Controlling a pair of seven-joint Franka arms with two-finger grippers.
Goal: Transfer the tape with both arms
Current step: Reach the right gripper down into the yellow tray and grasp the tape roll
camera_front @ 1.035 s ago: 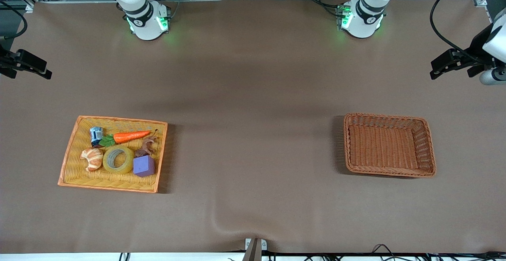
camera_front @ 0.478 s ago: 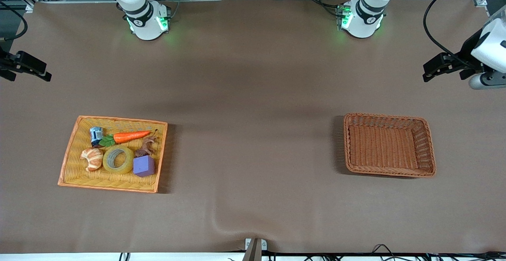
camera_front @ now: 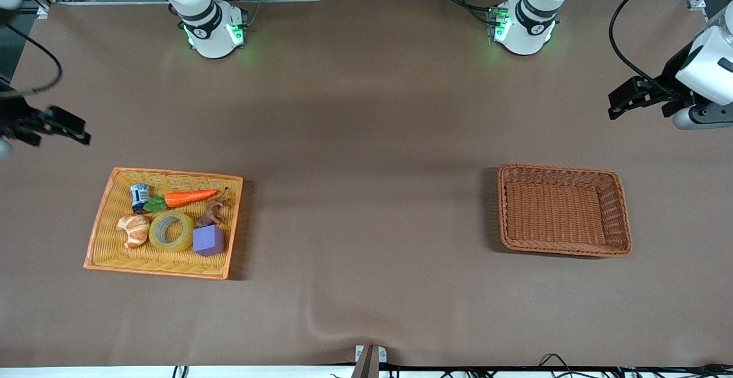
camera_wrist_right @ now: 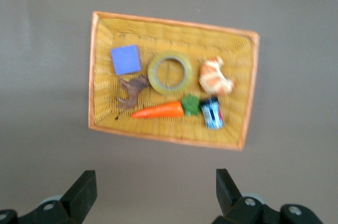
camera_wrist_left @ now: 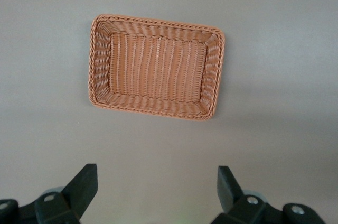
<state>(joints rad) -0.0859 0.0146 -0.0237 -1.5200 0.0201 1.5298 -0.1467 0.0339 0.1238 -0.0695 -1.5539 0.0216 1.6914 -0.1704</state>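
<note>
My right gripper is to transfer the tape toward the brown basket (camera_front: 564,249), so next it should grab the tape by the side of its ring (camera_front: 186,232).
The tape (camera_front: 171,231), a yellowish translucent ring, lies flat in the yellow wicker tray (camera_front: 109,252), between a croissant (camera_front: 133,229) and a purple cube (camera_front: 208,240). It also shows in the right wrist view (camera_wrist_right: 170,72). My right gripper (camera_front: 80,133) is open and empty, high over the bare table at the right arm's end, up from the tray. My left gripper (camera_front: 615,105) is open and empty, high over the table at the left arm's end, up from the brown basket (camera_front: 564,249).
The tray also holds a carrot (camera_front: 186,197), a small can (camera_front: 139,196) and a brown toy animal (camera_front: 212,213). The brown basket (camera_wrist_left: 100,60) is empty. A fold in the table cover (camera_front: 320,323) lies near the front edge.
My right gripper has moved down and inward toward the tray. My left gripper has shifted slightly inward and down the view. Nothing in the tray has moved.
</note>
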